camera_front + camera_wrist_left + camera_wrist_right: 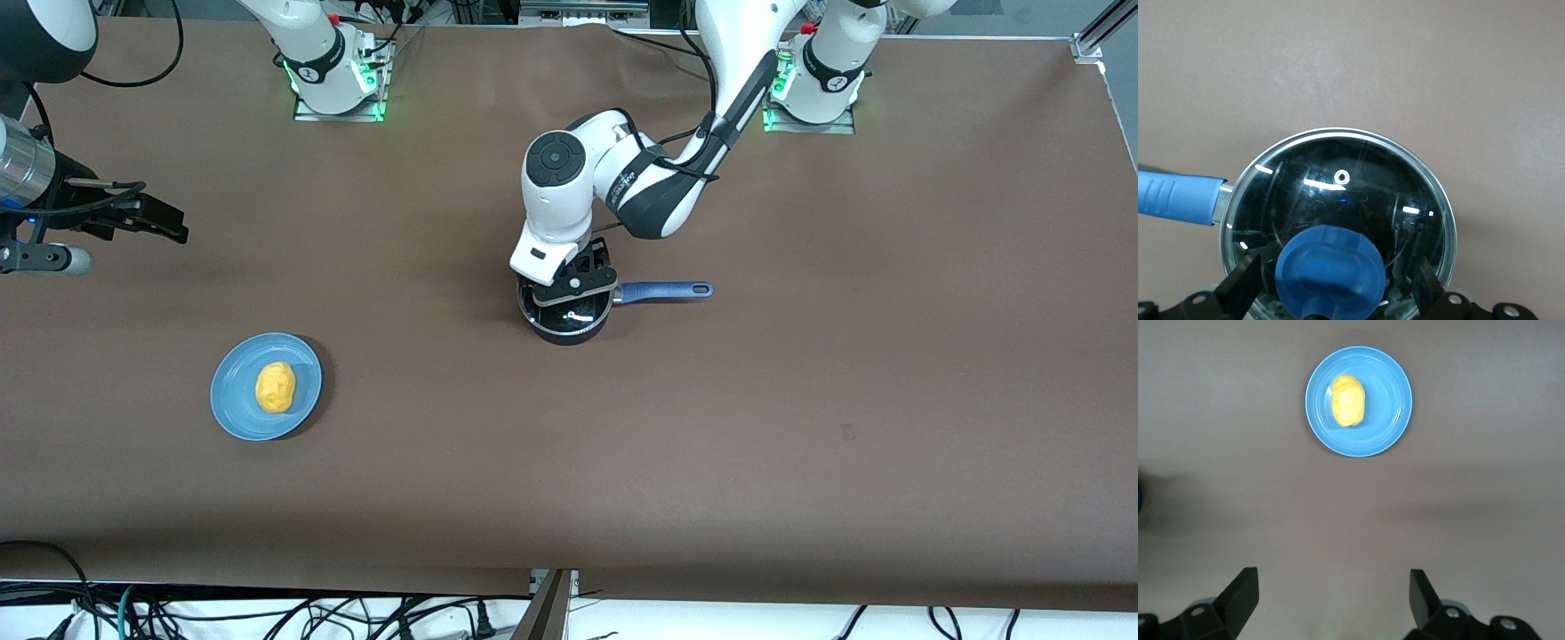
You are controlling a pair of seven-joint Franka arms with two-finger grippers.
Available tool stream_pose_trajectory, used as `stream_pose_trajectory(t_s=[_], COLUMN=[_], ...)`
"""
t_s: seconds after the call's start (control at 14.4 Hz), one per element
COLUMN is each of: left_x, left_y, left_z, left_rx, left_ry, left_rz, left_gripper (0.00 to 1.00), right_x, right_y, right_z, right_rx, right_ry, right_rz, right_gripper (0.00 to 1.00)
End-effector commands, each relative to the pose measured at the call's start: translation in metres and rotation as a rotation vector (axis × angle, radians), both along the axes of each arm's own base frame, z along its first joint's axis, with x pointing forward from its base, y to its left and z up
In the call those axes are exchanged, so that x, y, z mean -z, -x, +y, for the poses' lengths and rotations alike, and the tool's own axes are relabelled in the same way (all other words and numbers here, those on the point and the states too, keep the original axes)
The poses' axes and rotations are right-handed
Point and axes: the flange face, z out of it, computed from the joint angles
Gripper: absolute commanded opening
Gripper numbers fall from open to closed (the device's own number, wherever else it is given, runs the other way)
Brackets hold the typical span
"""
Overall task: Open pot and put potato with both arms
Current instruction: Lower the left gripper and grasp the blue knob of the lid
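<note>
I need to close my left gripper on the blue knob (1329, 270) on the glass lid (1361, 160). The fingers are on both sides of the knob, so they would hold the knob if I closed now.
The black pot (569, 332) stands mid-table, its blue handle (667, 290) pointing toward the left arm's end. A glass lid (569, 311) with a blue knob (1329, 270) covers it. My left gripper (573, 281) is low over the lid, open, with its fingers (1241, 288) on either side of the knob and a gap on both sides. The yellow potato (275, 388) lies on a blue plate (236, 407) toward the right arm's end. My right gripper (163, 220) is open and empty, up in the air at that end; its wrist view shows the potato (1348, 401) on the plate (1388, 400).
Bare brown table surrounds the pot and the plate. The arm bases stand along the table edge farthest from the front camera. Cables hang below the table's near edge.
</note>
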Motion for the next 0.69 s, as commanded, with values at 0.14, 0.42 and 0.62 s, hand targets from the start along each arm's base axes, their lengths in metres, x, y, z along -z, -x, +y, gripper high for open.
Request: stream_pose_trajectory(t_s=[0.14, 0.42, 0.62], left_x=[0.002, 0.002, -0.011], left_y=[-0.001, -0.002, -0.007], left_z=[-0.004, -0.003, 0.002], left_rx=[0.005, 0.006, 0.007], left_ry=[-0.016, -0.018, -0.014], left_rz=[-0.029, -0.031, -0.037], left_gripper=[0.85, 0.65, 0.55], right_x=[-0.005, -0.004, 0.002], right_y=[0.007, 0.005, 0.004], right_z=[0.002, 0.002, 0.004], right_rx=[0.029, 0.033, 0.009], right_ry=[-0.005, -0.005, -0.007], right_rz=[0.014, 0.012, 0.028], right_gripper=[1.00, 1.00, 1.00])
